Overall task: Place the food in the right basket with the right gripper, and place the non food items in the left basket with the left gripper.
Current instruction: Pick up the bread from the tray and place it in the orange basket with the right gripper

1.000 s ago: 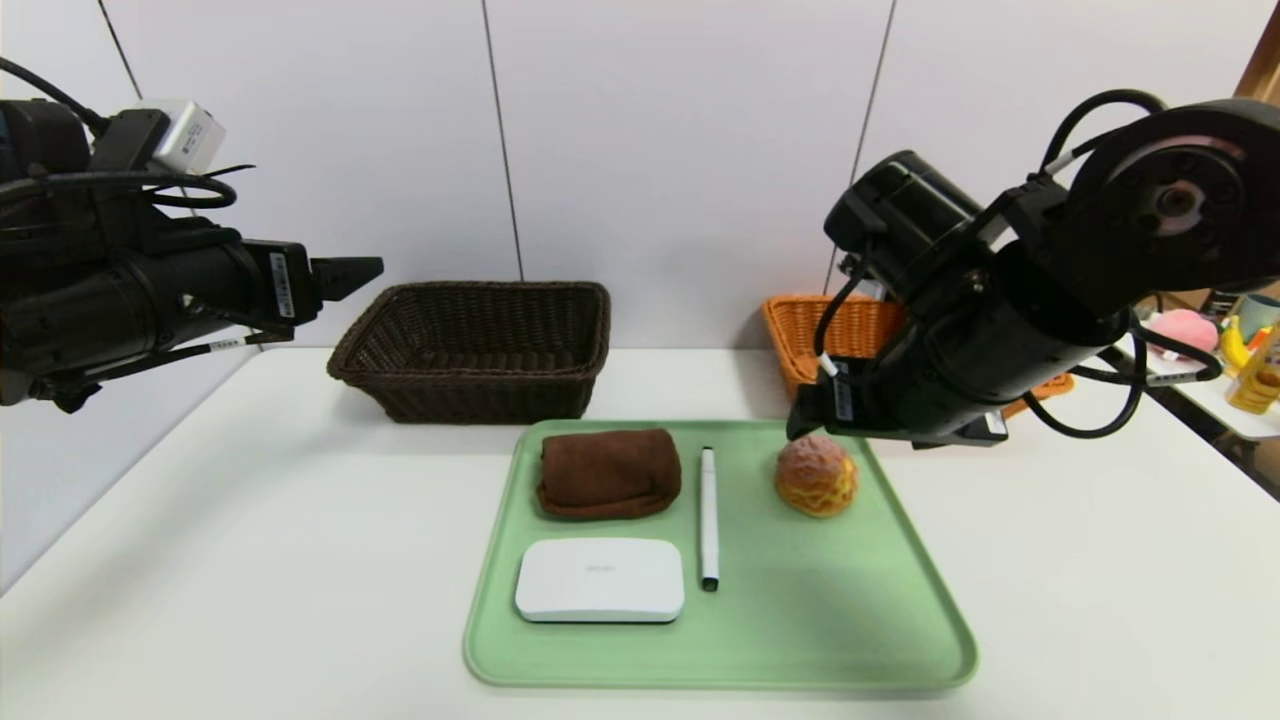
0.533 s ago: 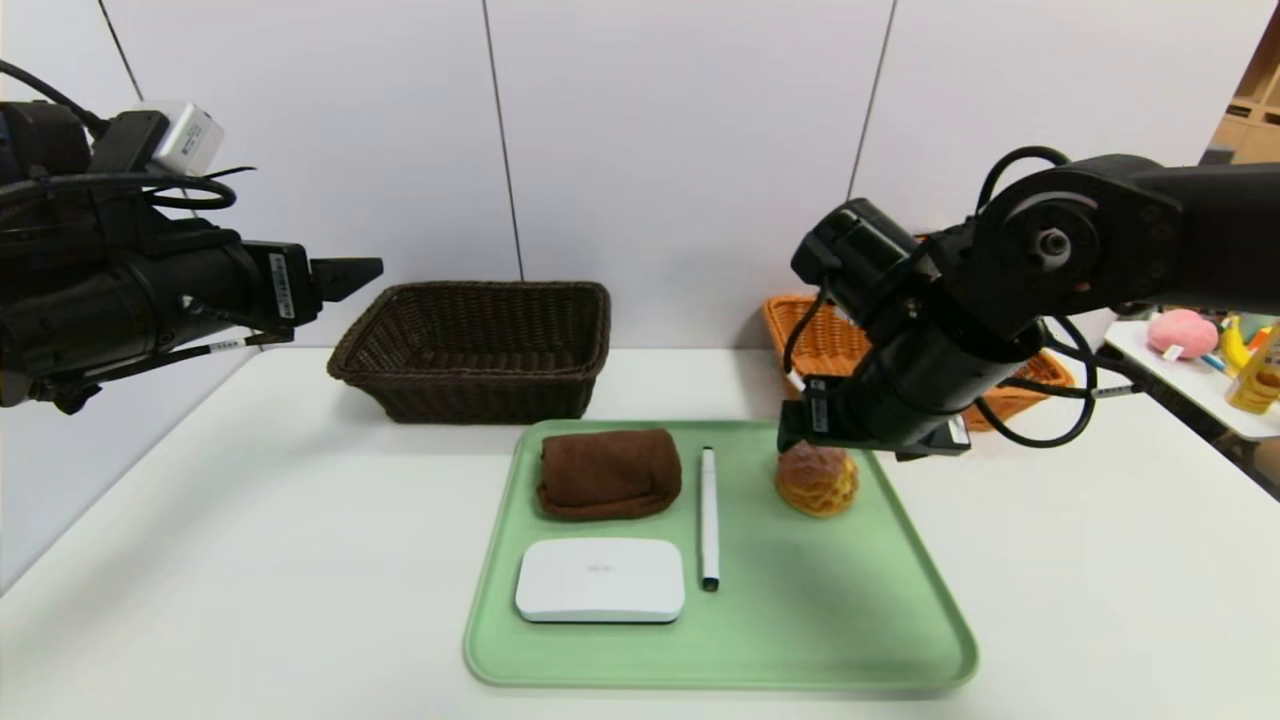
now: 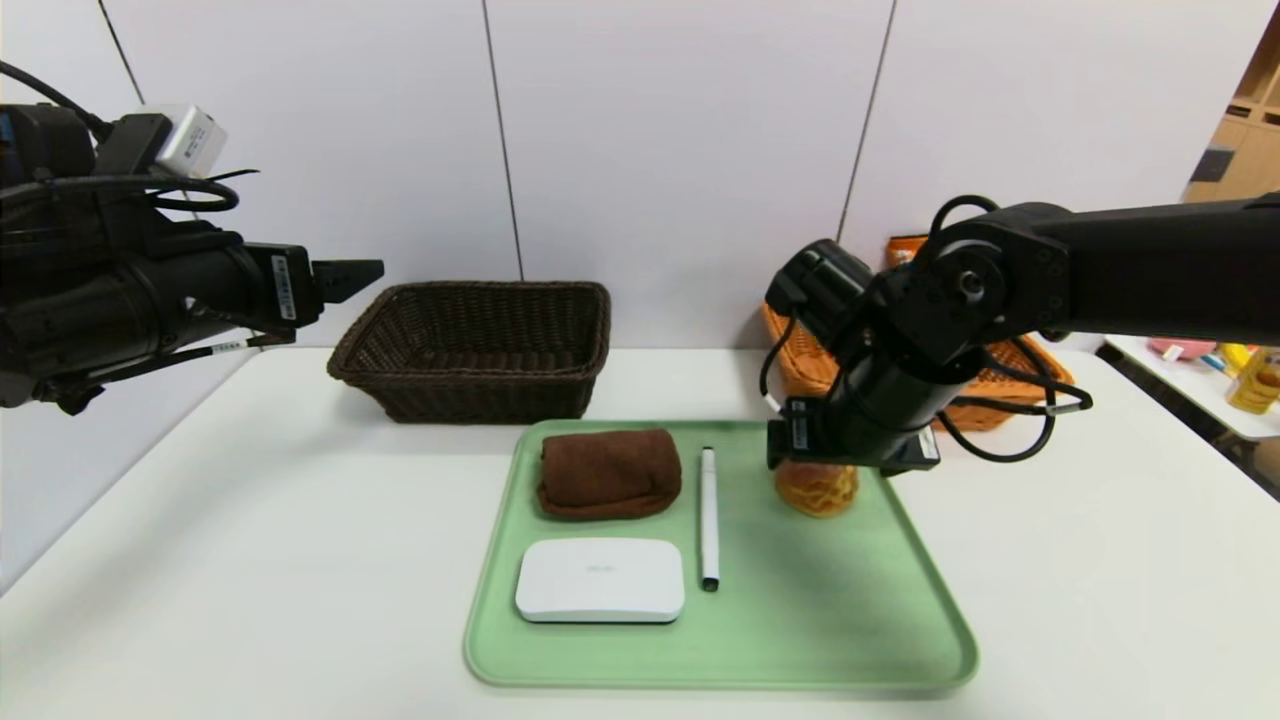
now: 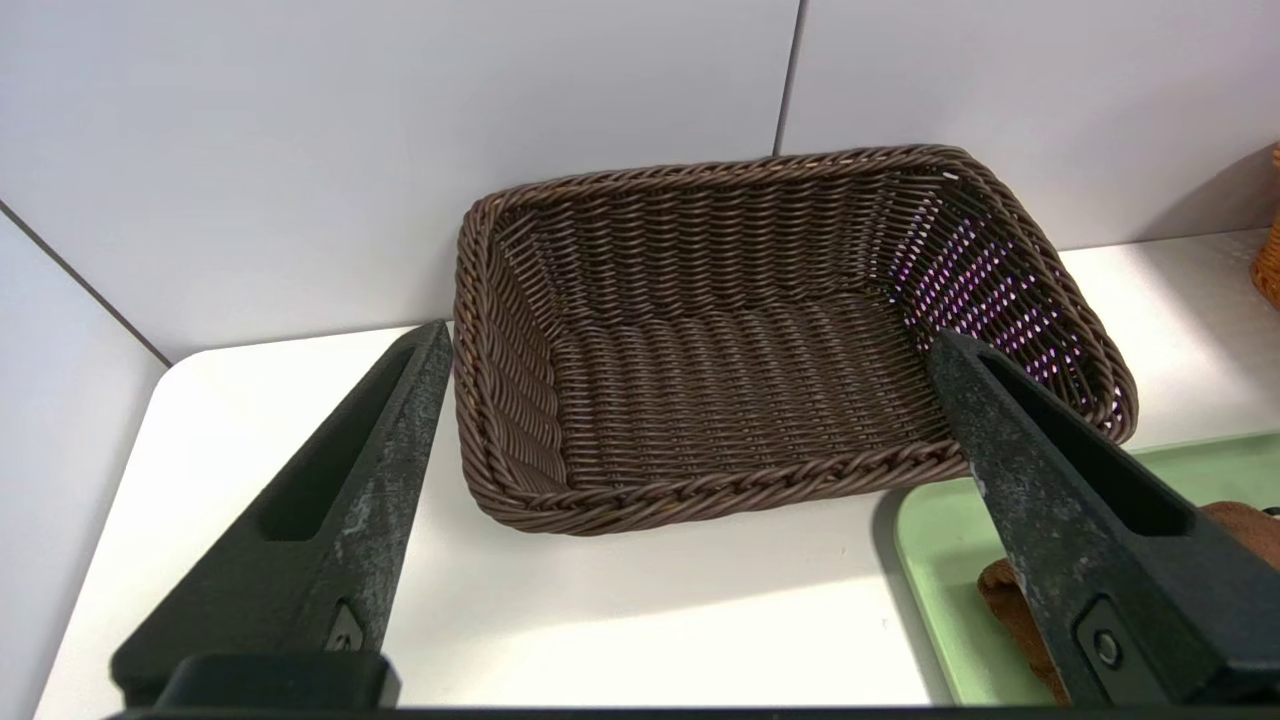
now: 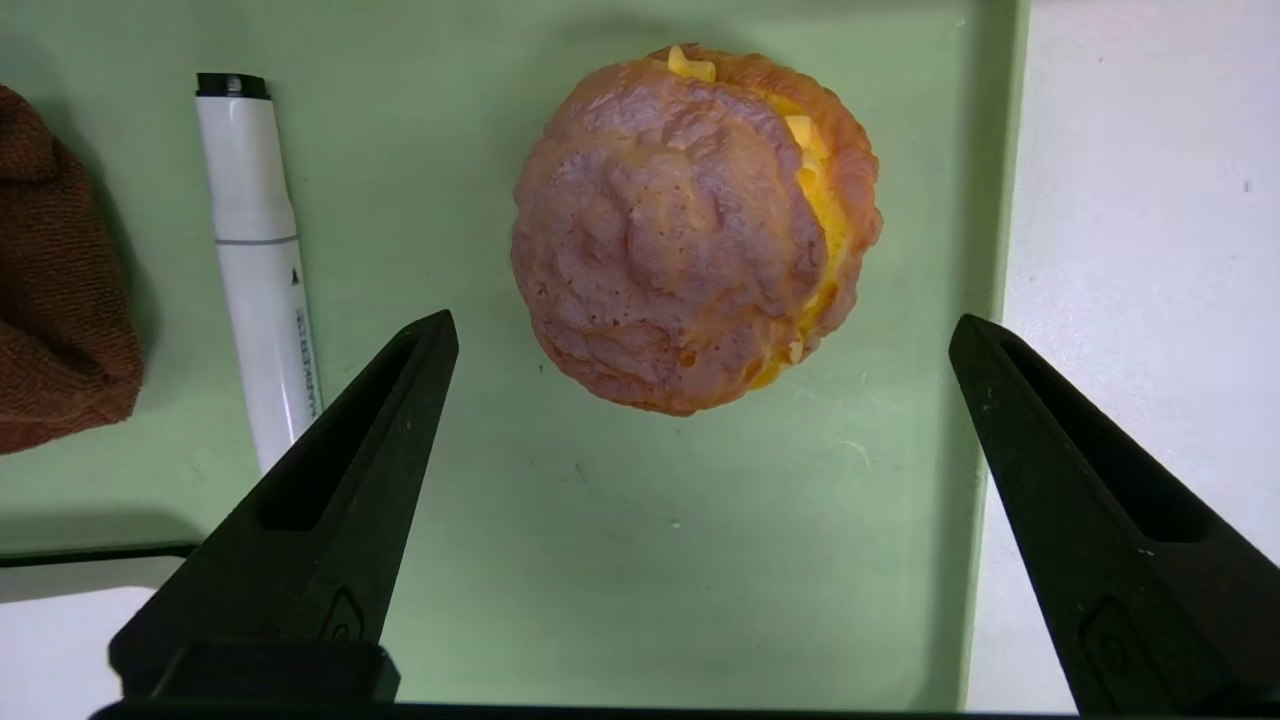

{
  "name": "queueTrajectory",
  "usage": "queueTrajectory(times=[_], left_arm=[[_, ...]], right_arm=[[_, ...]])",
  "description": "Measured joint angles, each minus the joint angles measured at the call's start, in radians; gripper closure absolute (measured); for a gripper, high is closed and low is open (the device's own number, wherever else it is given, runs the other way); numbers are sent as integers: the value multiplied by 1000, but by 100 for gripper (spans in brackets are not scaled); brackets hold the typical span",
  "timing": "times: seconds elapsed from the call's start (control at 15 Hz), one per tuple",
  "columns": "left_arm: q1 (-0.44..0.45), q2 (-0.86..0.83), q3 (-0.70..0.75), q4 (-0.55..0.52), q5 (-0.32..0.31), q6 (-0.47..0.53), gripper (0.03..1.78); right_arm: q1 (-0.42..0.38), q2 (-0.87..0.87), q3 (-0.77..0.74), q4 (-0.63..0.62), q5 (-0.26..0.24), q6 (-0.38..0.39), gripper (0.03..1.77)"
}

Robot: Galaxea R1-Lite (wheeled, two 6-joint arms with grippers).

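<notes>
My right gripper's fingers end short of the bun [image 3: 818, 490] [image 5: 695, 225], over empty green tray. My right gripper should lower about 3 cm before it closes on the bun.
A golden-brown crusted bun [image 3: 818, 490] [image 5: 695, 225] sits at the far right of the green tray [image 3: 800, 640]. My right gripper [image 3: 818, 462] [image 5: 702, 322] hangs just above the bun, pointing down and open, its fingers wider than the bun and not touching it. On the tray's left lie a folded brown towel [image 3: 607, 473], a white pen [image 3: 708, 515] and a flat white box [image 3: 600, 580]. The dark brown left basket [image 3: 475, 345] [image 4: 700, 500] is empty. The orange right basket [image 3: 805, 340] is mostly hidden behind my right arm. My left gripper [image 3: 350, 275] [image 4: 690, 333] hovers open, left of the dark basket.
Both baskets stand against the back wall on the white table [image 3: 250, 520]. A side table with a yellow bottle [image 3: 1258, 380] is at the far right. An orange edge [image 3: 905, 245] pokes up behind my right arm; I cannot tell what it is.
My right arm has swung down and leftward, bringing its open gripper lower over the bun and covering the bun's top in the head view. The left arm has not moved.
</notes>
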Motion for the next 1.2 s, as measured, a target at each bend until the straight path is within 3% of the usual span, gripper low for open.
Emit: queueTrajectory(times=[1.2], left_arm=[[5, 18, 0, 0, 1, -5, 12]], right_arm=[[-21, 56, 75, -126, 2, -2, 9]])
